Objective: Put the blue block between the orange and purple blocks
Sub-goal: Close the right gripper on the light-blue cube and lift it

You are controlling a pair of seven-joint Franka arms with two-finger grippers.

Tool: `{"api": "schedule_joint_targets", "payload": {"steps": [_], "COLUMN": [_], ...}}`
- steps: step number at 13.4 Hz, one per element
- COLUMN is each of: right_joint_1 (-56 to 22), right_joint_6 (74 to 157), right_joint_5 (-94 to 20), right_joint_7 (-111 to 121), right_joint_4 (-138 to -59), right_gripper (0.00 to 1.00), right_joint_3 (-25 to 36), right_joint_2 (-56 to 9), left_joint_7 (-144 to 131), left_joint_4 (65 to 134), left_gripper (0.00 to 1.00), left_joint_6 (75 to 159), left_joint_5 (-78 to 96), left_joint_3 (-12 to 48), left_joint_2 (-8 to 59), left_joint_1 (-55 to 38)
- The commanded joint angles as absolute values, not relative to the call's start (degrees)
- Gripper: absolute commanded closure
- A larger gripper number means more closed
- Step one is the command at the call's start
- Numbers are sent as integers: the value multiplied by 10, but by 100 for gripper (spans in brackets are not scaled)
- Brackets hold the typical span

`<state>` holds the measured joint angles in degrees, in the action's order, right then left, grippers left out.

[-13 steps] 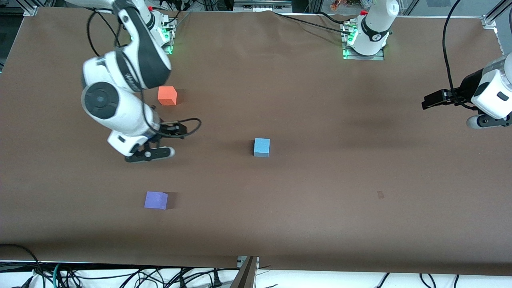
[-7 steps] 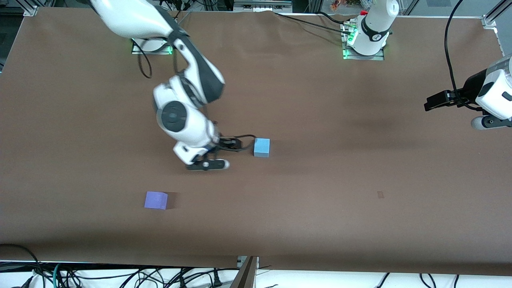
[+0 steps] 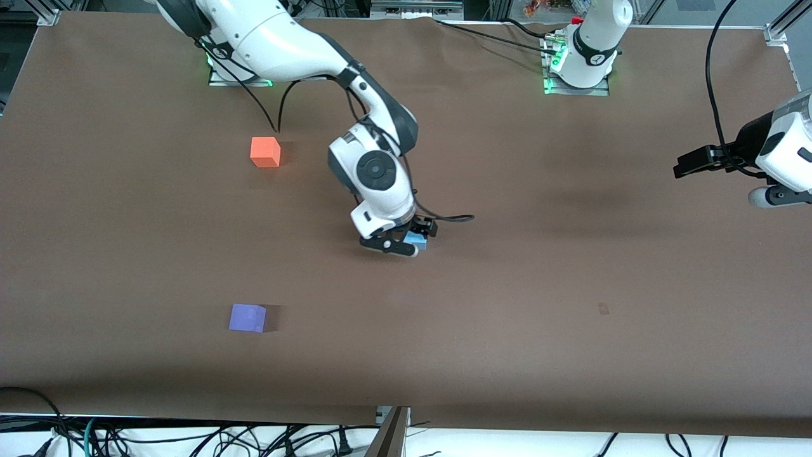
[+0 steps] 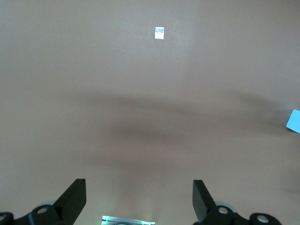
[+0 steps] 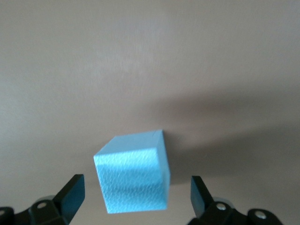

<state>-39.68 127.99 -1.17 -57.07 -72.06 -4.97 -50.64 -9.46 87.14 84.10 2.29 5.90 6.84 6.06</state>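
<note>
The right gripper grabs on two opposite sides of the blue block next, to set the blue block (image 3: 419,240) between the orange and purple blocks.
The blue block (image 3: 419,240) sits on the brown table near its middle, mostly covered by my right gripper (image 3: 409,242). In the right wrist view the block (image 5: 133,173) lies between the two open fingers (image 5: 70,193), with a gap on each side; the right gripper (image 5: 135,194) does not touch it. The orange block (image 3: 265,152) lies toward the right arm's end, farther from the front camera. The purple block (image 3: 247,317) lies nearer to the camera, about in line with the orange one. My left gripper (image 3: 748,190) waits open and empty (image 4: 139,199) over bare table at the left arm's end.
The brown table cover (image 3: 507,285) is bare between the blocks. A small pale mark (image 3: 603,309) lies on it nearer the camera, also in the left wrist view (image 4: 159,33). Cables trail from both arms.
My right arm has swept from beside the orange block across to the blue block and now straddles it. The blocks have not moved. The left arm has barely shifted.
</note>
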Motion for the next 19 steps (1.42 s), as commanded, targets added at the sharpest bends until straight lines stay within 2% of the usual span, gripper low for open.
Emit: {"api": "schedule_joint_targets", "payload": {"steps": [1, 4, 7, 8, 12, 16, 19], "right_joint_1": [-413, -413, -413, -409, -384, -350, -305], "right_joint_6": [1298, 1317, 1321, 1320, 1295, 1214, 1159], "right_joint_5": [10, 11, 12, 11, 4, 3, 2], "right_joint_7": [-611, -614, -606, -597, -544, -443, -294], "right_joint_4": [-700, -700, -700, -700, -699, -701, -791], "right_gripper": [0, 2, 20, 28, 88, 91, 91], "right_joint_3": [-40, -40, -40, -40, -44, -45, -39], "right_joint_2": [-532, -544, -550, -550, -543, -492, -407], "left_joint_7": [-82, -82, -82, -82, -83, -82, -82], "left_joint_4": [853, 853, 853, 852, 843, 843, 843], "left_gripper": [0, 0, 0, 0, 0, 0, 0], "left_joint_6": [837, 837, 837, 838, 837, 837, 837], "left_joint_5": [11, 11, 11, 11, 11, 11, 11], "left_joint_3": [62, 62, 62, 62, 62, 62, 62], "left_joint_2": [78, 80, 81, 81, 87, 87, 88], "left_joint_1": [63, 63, 63, 63, 62, 62, 62]}}
